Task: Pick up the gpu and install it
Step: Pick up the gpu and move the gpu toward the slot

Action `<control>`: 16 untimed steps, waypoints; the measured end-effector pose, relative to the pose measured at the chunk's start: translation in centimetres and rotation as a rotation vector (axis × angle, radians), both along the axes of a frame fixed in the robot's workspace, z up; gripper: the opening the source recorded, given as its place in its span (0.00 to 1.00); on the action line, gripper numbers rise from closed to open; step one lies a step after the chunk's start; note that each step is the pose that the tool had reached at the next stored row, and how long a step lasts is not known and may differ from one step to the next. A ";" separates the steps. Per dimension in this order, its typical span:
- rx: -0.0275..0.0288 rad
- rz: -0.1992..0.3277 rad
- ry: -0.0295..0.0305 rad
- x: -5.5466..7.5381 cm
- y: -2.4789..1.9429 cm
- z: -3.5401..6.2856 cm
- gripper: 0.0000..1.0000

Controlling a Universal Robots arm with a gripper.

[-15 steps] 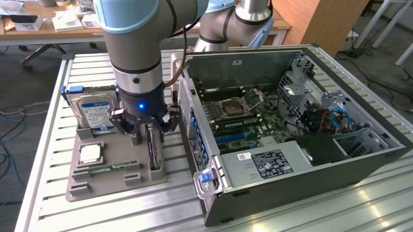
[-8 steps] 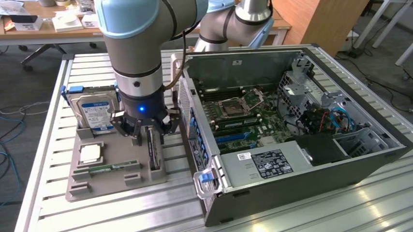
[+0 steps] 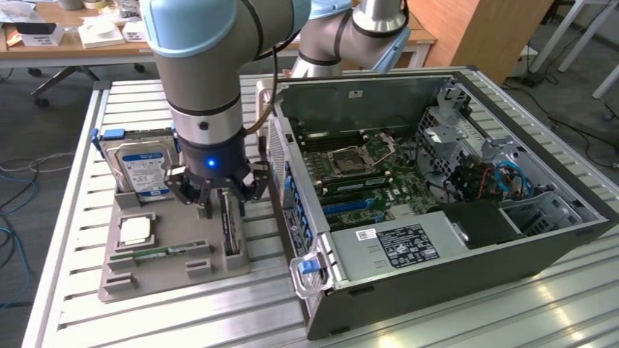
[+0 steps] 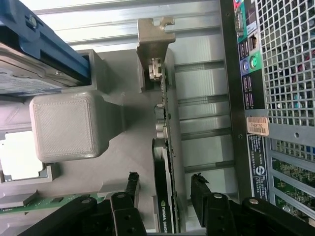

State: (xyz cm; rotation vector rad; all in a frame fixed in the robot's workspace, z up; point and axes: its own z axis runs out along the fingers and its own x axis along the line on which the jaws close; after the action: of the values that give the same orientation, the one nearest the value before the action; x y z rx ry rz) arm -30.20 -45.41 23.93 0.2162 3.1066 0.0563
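Note:
My gripper grabs the GPU across the flat sides of its black shroud [image 4: 165, 194] next, because the GPU's metal bracket [image 4: 153, 42] is bent and sticks out.
The gpu [image 3: 230, 226] is a thin black card standing on its edge in a slot of the grey holder tray [image 3: 159, 279], at the exterior view's left of the open computer case [image 3: 445, 210]. My gripper [image 3: 220, 197] hangs right over it, open. In the wrist view the gpu [image 4: 163, 157] runs edge-on between my two black fingertips [image 4: 131, 181], with a gap on each side. Its silvery end bracket [image 4: 155, 49] sits at the far end. My gripper [image 4: 165, 183] straddles the card without touching it.
The same tray holds a silver hard drive [image 3: 143, 168] in a blue frame, a square processor chip [image 3: 135, 230] and a green memory stick [image 3: 159, 253]. The case's rear panel [image 4: 256, 98] stands close beside the card. The motherboard [image 3: 372, 177] lies exposed inside the case.

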 end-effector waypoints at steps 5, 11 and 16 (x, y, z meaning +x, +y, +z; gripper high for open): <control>0.0002 0.000 -0.0001 0.0 0.18 -0.13 0.55; 0.0001 0.001 0.0001 0.0 0.22 -0.35 0.55; 0.0001 0.029 0.0000 0.0 0.23 -0.37 0.55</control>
State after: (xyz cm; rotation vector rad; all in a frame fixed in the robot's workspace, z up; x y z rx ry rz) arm -30.21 -45.19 23.56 0.1708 3.1100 0.0570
